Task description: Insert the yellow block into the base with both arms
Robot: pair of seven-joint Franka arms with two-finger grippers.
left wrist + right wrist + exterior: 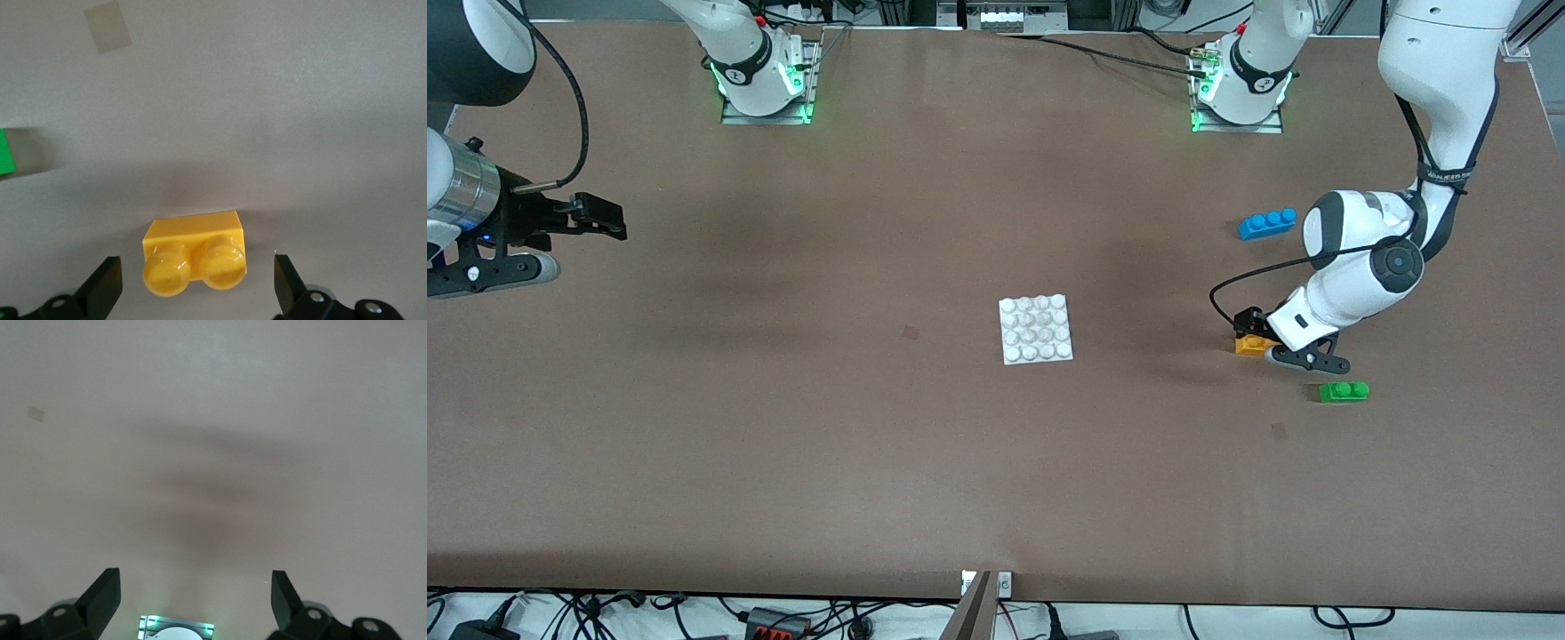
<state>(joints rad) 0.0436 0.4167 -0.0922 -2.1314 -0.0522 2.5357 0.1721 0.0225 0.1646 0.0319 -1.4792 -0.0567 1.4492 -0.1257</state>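
Note:
The yellow block should be gripped by its two short ends with my left gripper, so that its studs and bottom stay free to fit the white base.
The yellow block [1247,345] [195,257], studs up, lies on the table toward the left arm's end, partly covered by the left arm's hand. My left gripper [1267,345] [197,287] is low over it and open. One finger [103,287] stands at each end of the block with a gap, neither touching. The white base [1036,329], a square studded plate, lies flat at the table's middle, well apart from the block. My right gripper [609,220] [193,597] waits open and empty, up over the right arm's end of the table.
A green brick [1344,391] [5,152] lies just nearer the front camera than the yellow block. A blue brick [1267,223] lies farther from the camera, in the open beside the left arm's wrist. The right arm's lit base mount [175,630] shows in the right wrist view.

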